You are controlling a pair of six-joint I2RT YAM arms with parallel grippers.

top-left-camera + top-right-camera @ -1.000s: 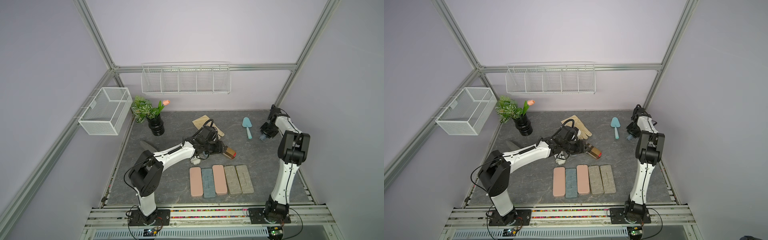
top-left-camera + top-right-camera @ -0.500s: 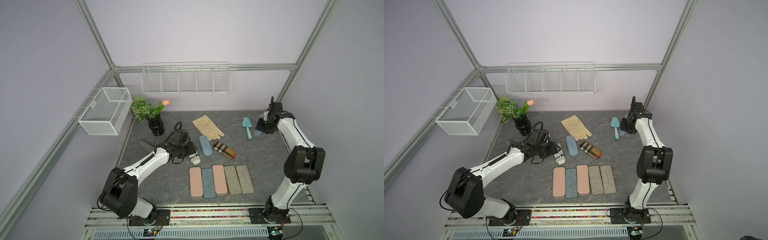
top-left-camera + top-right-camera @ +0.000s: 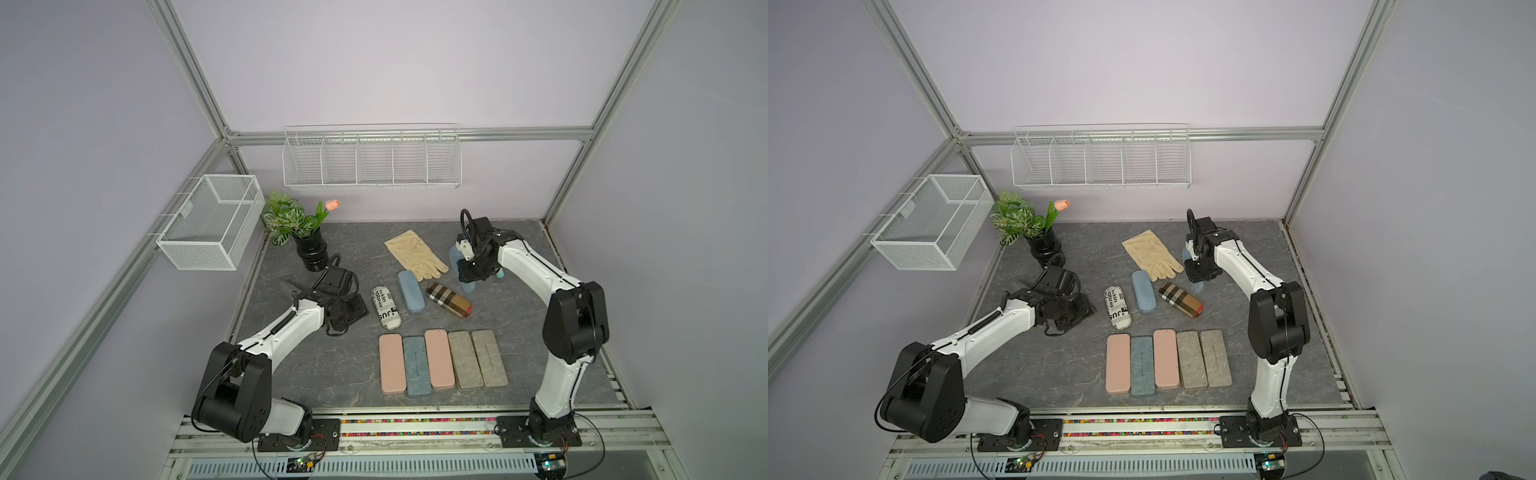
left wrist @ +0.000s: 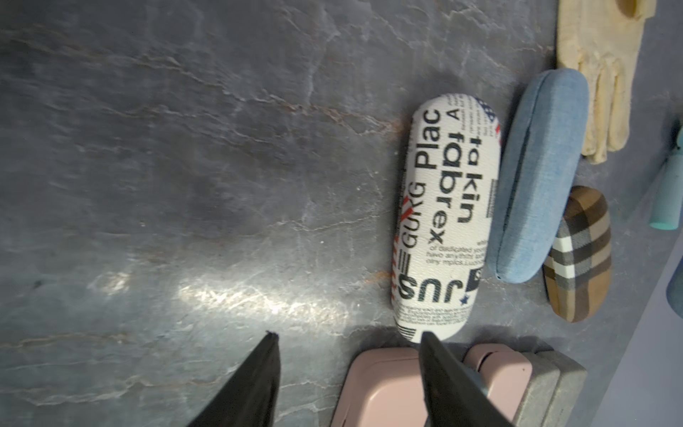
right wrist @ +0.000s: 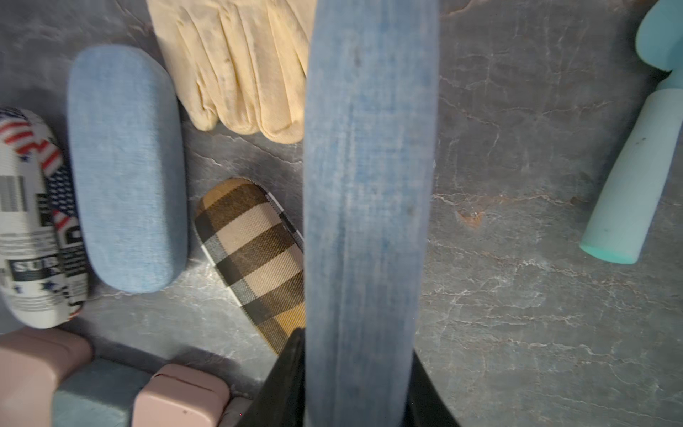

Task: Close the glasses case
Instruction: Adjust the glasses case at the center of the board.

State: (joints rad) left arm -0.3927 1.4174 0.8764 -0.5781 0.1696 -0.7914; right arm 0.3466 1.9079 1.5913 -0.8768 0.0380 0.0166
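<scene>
I should move the case with my right gripper about 10 cm back toward my base and about 7 cm down, to its place near the grey cases, before I release it. The case is above the table, so it would drop short if I opened now.
My right gripper [image 5: 356, 344] is shut on a blue denim glasses case [image 5: 369, 185], gripped across its narrow width and held above the table. In both top views this gripper [image 3: 469, 272] [image 3: 1198, 272] hangs just behind the plaid case [image 3: 449, 300], with the held case's end [image 3: 468, 287] showing below it. Whether the held case's lid is closed I cannot tell. My left gripper [image 4: 348, 334] [image 3: 353, 307] is open and empty, low over the table left of the white printed case [image 4: 443, 218] [image 3: 385, 307]. A second denim case [image 3: 410, 291] lies closed between the white and plaid ones.
Several flat cases, pink [image 3: 392, 363], blue and grey, lie in a row near the front edge. A beige glove [image 3: 415, 253] lies behind the cases, a teal trowel [image 5: 628, 185] to the right. A potted plant [image 3: 309, 249] and wire baskets [image 3: 208, 224] stand at the back left.
The left arm has drawn back leftward from the plaid case to beside the white case. The right arm has swung from the back right toward the middle with the denim case.
</scene>
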